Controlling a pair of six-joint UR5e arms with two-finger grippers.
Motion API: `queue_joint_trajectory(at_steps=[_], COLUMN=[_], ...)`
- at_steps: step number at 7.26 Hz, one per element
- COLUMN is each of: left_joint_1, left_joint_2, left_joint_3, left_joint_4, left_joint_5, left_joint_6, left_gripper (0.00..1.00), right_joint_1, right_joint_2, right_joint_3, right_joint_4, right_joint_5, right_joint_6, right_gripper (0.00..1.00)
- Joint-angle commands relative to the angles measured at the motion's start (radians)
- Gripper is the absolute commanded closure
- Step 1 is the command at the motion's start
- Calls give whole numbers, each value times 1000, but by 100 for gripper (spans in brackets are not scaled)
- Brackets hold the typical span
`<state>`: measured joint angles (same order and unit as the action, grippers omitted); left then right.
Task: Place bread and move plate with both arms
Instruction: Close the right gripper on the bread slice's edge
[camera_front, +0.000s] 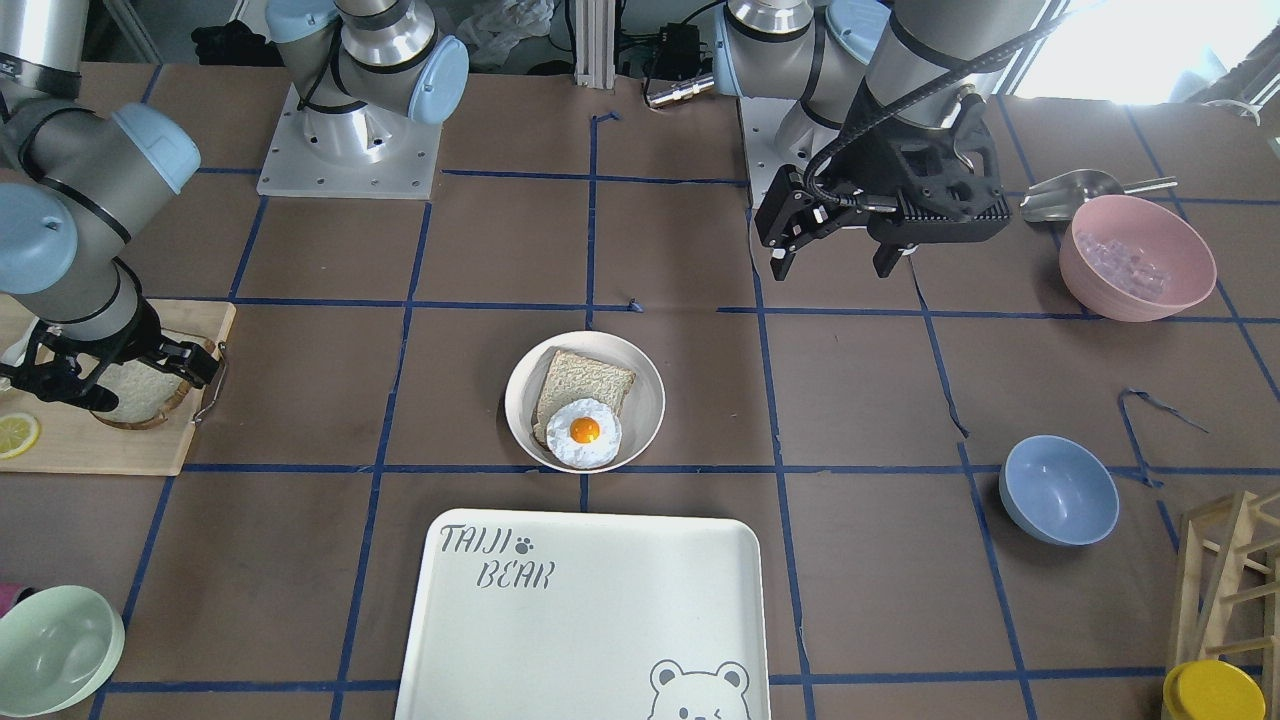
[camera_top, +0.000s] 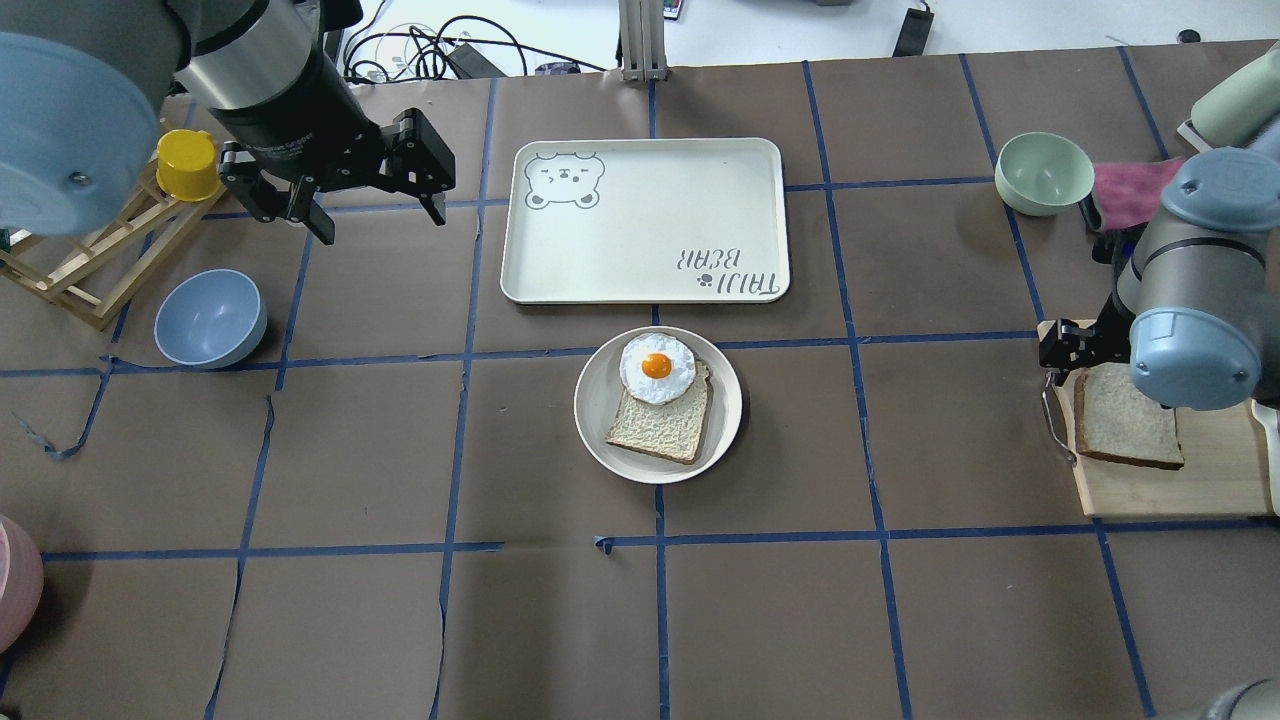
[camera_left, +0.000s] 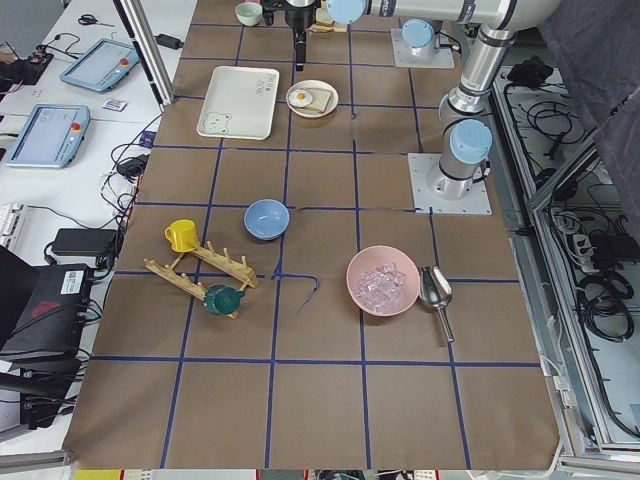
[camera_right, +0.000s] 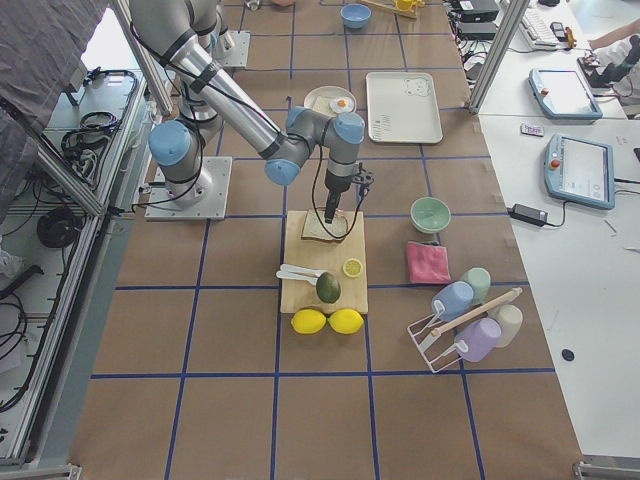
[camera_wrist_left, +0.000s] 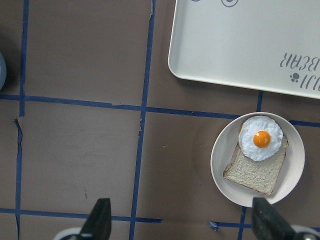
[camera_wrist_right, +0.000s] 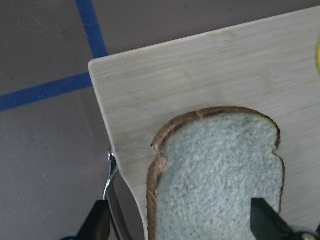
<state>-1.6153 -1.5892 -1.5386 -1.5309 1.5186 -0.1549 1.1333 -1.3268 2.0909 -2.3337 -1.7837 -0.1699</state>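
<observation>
I will top the egg on the plate (camera_front: 584, 432) with the bread next, so my right gripper will take hold of the bread by one crusted edge.
The bread (camera_top: 1128, 420) lies flat on a wooden cutting board (camera_top: 1220, 470) at the robot's right; it also shows in the front view (camera_front: 140, 395) and the right wrist view (camera_wrist_right: 220, 175). My right gripper (camera_wrist_right: 182, 225) is open and hangs just over the bread, fingers spread across its width; it shows in the front view (camera_front: 150, 385) too. The plate (camera_top: 595, 420) sits at table centre and holds a smaller tan slice (camera_top: 662, 428) and a fried egg (camera_top: 656, 368). My left gripper (camera_top: 380, 225) is open and empty, high over the table, far from the plate (camera_wrist_left: 220, 165).
The bear-printed tray (camera_top: 645, 220) lies just beyond the plate. A blue bowl (camera_top: 210, 318), a wooden cup rack (camera_top: 80, 270) with a yellow cup (camera_top: 187, 165) stand on the left. A green bowl (camera_top: 1043, 172) and pink cloth (camera_top: 1125, 190) are at the far right.
</observation>
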Motion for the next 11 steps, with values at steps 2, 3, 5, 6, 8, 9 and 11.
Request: queue_joint_trajectory(at_steps=[2,3,5,6,8,9,11], left_joint_1=[0,0,0,0,0,0,0], left_joint_2=[0,0,0,0,0,0,0], left_joint_3=[0,0,0,0,0,0,0], left_joint_4=[0,0,1,2,2,0,0], left_joint_5=[0,0,0,0,0,0,0], left_joint_6=[0,0,0,0,0,0,0], left_gripper=[0,0,0,0,0,0,0], right_joint_1=[-39,-44,-44,-44,-43,-41,-43], right_joint_2=[35,38,38,41,52,54,66], right_joint_3=[0,1,3,1,0,-2,1], right_joint_4=[-38,-36,-38,-39,-83,-85,-88], right_joint_5=[1,0,0,1,3,4,26], right_joint_6=[-5,-6,-2,-2,3,25,26], right_gripper=[0,0,9,11,0,0,0])
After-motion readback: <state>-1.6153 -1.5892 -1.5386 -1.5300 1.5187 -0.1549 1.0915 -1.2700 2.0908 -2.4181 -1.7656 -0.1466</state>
